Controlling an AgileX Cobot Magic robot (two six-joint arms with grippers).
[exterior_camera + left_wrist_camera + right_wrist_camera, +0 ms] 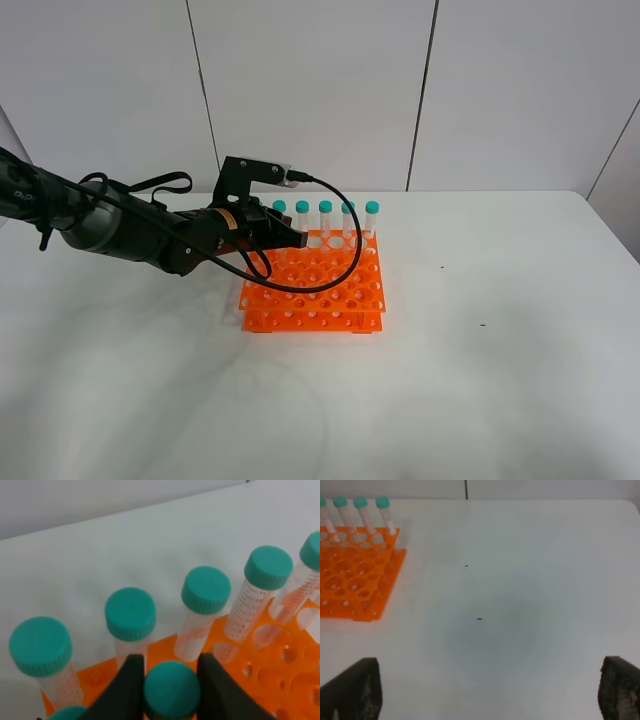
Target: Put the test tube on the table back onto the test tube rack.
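My left gripper opens now, since the held cap [171, 691] sits level with neighbouring caps in the orange rack [162, 650], so the test tube would stand.
My left gripper [171, 694] is shut on the teal cap of a test tube [171, 687], its black fingers [127, 692] on either side of the cap. It holds the tube upright over the orange test tube rack [320, 290], just in front of the back row near the rack's left end. The tube's body is hidden, so I cannot tell whether it sits in a hole. In the high view the left gripper [287, 238] hangs over the rack's back left part. My right gripper [485, 695] stands open above the bare white table [520, 580], holding nothing.
Several teal-capped tubes [325, 215] stand upright in the rack's back row [206, 589]. The rack [355, 575] lies far from the right gripper. The left arm and its black cable [340, 250] arch over the rack's left side.
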